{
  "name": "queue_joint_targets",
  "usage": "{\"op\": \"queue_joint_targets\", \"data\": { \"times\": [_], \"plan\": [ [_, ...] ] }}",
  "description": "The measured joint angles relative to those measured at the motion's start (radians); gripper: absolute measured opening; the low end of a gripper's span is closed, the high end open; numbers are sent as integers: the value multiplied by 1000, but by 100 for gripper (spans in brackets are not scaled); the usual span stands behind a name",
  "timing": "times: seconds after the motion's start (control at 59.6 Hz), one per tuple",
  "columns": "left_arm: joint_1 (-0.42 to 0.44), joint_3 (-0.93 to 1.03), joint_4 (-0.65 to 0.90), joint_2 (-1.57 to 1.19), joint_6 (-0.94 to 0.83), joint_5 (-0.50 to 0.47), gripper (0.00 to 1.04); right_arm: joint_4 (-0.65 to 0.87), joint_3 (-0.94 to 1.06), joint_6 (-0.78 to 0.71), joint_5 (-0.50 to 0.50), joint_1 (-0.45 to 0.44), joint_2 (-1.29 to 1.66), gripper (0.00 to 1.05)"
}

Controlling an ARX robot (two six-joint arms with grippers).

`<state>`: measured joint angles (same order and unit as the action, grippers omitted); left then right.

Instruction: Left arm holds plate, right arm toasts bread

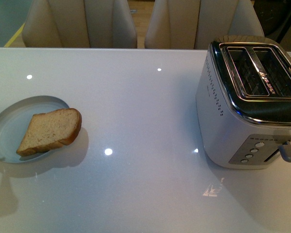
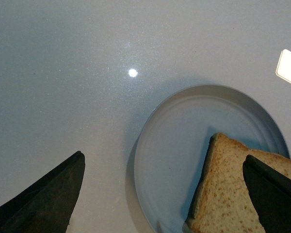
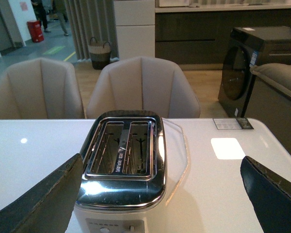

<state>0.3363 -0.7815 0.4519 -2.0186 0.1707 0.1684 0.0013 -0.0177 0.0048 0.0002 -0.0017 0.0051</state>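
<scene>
My left gripper grabs the plate by its rim next, to hold the plate while the bread (image 1: 51, 130) toasts.
A pale blue-grey plate (image 1: 9, 131) lies at the table's left in the front view, with a slice of brown bread (image 1: 51, 130) resting on its right rim and overhanging it. In the left wrist view my left gripper (image 2: 164, 162) hangs open above the plate (image 2: 174, 145), one dark jaw over bare table and the other over the bread (image 2: 228, 189). My right gripper (image 3: 162, 165) is open above and in front of the chrome toaster (image 3: 122, 167), whose two slots stand empty. Neither arm shows in the front view.
The toaster (image 1: 250, 102) stands at the table's right, its lever (image 1: 290, 151) and buttons facing me. Two beige chairs (image 1: 80, 24) sit behind the far table edge. A washing machine (image 3: 257, 63) and a small card (image 3: 233, 123) appear in the right wrist view.
</scene>
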Motion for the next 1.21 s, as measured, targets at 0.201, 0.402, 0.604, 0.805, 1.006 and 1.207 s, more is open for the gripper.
{"op": "queue_joint_targets", "data": {
  "times": [0.201,0.402,0.604,0.805,1.006,1.207],
  "plan": [
    [-40,-102,-16,-154,13,-55,97,0,0,0,0,0,0,96],
    [-58,-184,-46,-267,11,-89,97,0,0,0,0,0,0,96],
    [-66,-233,-57,-341,19,-103,97,0,0,0,0,0,0,96],
    [-82,-258,-64,-398,27,-112,97,0,0,0,0,0,0,96],
    [-91,-270,-64,-418,30,-120,89,0,0,0,0,0,0,96],
    [-89,-273,-69,-423,34,-120,54,0,0,0,0,0,0,96]
  ]
}}
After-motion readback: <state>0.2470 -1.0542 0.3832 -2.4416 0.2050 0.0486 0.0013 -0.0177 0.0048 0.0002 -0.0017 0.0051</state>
